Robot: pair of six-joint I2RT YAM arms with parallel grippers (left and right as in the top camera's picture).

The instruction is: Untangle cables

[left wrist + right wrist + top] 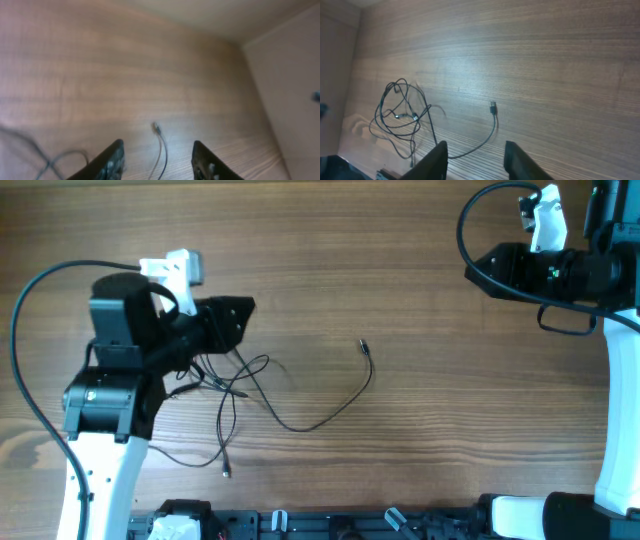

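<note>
My left gripper should next grab the black cord along its strand (161, 150) at the edge of the tangle. The plug ends stay free that way, and the cord can be untangled.
The cables (240, 385) are thin black cords in a loose tangle on the wooden table left of centre. One strand runs right and ends in a small plug (363, 346). Another plug end (226, 470) lies near the front. My left gripper (232, 315) is open and empty, hovering over the tangle's upper left part. In the left wrist view the long strand (161, 150) lies between its fingers (157, 160). My right gripper (485, 265) is open and empty at the far right, far from the cables. Its wrist view shows the tangle (400, 115) and plug (492, 107).
A dark strip with fixtures (300, 525) runs along the table's front edge. The right arm's white base (520, 515) stands at the front right. Thick black wires (30, 340) loop from the left arm. A beige wall (290, 75) borders the table.
</note>
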